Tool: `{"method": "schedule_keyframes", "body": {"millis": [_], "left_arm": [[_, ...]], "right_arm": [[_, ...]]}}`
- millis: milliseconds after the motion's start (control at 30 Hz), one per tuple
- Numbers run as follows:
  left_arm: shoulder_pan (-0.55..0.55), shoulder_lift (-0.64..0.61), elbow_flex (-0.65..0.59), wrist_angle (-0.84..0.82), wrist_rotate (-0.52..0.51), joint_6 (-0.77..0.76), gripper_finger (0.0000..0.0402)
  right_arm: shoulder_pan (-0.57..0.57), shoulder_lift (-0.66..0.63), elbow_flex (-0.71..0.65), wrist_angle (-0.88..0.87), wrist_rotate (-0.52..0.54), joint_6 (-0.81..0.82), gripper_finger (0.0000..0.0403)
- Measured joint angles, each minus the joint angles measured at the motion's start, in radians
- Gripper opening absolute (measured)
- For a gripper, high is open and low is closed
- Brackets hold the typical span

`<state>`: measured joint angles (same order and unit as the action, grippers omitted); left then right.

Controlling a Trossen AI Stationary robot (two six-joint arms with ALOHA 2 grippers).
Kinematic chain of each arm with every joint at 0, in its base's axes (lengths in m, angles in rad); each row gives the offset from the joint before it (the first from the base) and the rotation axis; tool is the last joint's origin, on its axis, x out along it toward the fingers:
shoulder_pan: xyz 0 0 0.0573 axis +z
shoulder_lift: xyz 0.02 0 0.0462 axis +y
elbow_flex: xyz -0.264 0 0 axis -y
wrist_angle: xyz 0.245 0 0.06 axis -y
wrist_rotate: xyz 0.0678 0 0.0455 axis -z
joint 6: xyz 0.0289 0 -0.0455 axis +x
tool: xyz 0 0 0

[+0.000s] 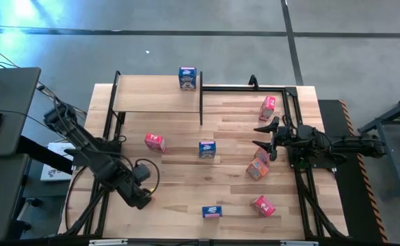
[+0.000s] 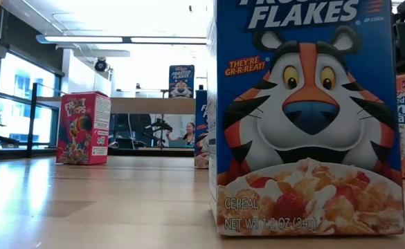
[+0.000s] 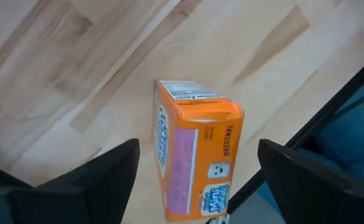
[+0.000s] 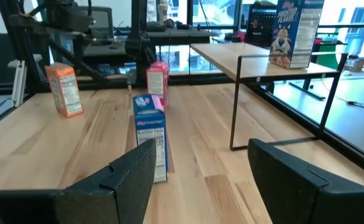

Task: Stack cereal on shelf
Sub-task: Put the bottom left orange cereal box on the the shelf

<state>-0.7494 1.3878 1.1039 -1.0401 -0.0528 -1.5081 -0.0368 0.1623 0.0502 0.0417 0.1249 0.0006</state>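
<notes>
The orange cereal box needs to be stacked on the shelf (image 1: 158, 101), so my left gripper needs to grip it by its front and back sides next.
An orange cereal box (image 3: 197, 155) stands upright on the table near its front left. My left gripper (image 3: 197, 193) hangs above it, open and pointing down, one finger on each side with clear gaps. In the high view the left gripper (image 1: 143, 197) hides this box. The shelf (image 1: 158, 101) stands at the far left with a blue box (image 1: 187, 78) upright on its board. My right gripper (image 1: 262, 140) waits open and level at the right side, pointing toward the table's left.
Loose boxes stand or lie on the table: blue ones at the middle (image 1: 207, 149) and the front (image 1: 212, 212), pink ones (image 1: 154, 141) (image 1: 267, 106) (image 1: 263, 205), and an orange one (image 1: 257, 169) by the right gripper. Black frame rails run along the table's edges.
</notes>
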Motion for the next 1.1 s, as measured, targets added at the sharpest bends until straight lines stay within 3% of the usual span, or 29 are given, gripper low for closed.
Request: {"method": "schedule_keyframes", "body": {"millis": [633, 1100], "left_arm": [[0.0, 0.134, 0.0, 0.014, 0.039, 0.072, 0.0311], [0.008, 0.137, 0.0, 0.014, 0.045, 0.096, 0.0182]], "right_arm": [[0.0, 0.0, 0.0, -0.027, 0.0, 0.0, 0.0248], [0.0, 0.0, 0.0, -0.052, 0.0, 0.0, 0.0248]]}}
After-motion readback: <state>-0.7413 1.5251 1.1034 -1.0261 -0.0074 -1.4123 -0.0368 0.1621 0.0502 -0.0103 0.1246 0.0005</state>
